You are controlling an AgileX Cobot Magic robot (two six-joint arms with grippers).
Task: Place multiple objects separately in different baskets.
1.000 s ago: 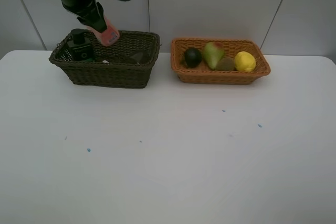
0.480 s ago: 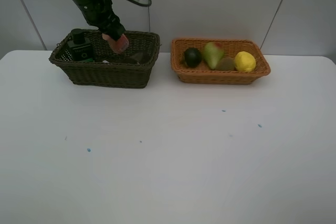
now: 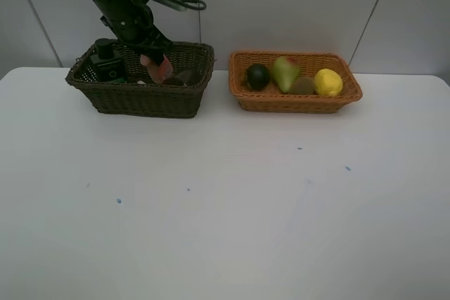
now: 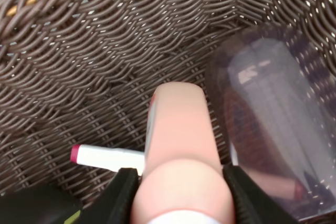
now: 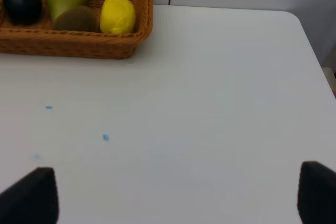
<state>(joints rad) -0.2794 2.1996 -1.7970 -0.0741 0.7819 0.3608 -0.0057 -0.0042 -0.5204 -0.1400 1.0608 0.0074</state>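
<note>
My left gripper should release the pink bottle now, because the bottle's lower end is low inside the dark brown basket point(image 3: 140, 100) beside the marker and the bottle would stay in.
My left gripper point(image 3: 150, 55) is shut on the pink white-capped bottle point(image 3: 157, 68) and holds it low inside the dark brown basket point(image 3: 140, 100). In the left wrist view the pink bottle point(image 4: 179, 145) sits between the fingers point(image 4: 124, 199), above the white-pink marker point(image 4: 107, 157) and beside the translucent pinkish cup point(image 4: 273, 114). The dark green bottle point(image 3: 107, 63) stands at the basket's left end. The light orange-tan basket point(image 3: 295, 102) holds the dark green round fruit point(image 3: 258, 76), pear point(image 3: 285, 73), kiwi point(image 3: 303, 86) and lemon point(image 3: 328, 82). My right gripper point(image 5: 176, 195) is open and empty over the table.
The white table point(image 3: 225, 201) has a few small blue specks point(image 3: 119, 201). A pale panelled wall point(image 3: 295, 5) stands right behind both baskets. The right wrist view shows the tan basket point(image 5: 79, 43) and the table's far right edge point(image 5: 310, 51).
My left gripper has moved down and to the right with the pink bottle, from above the dark basket's rim to inside it. The fruit basket is unchanged.
</note>
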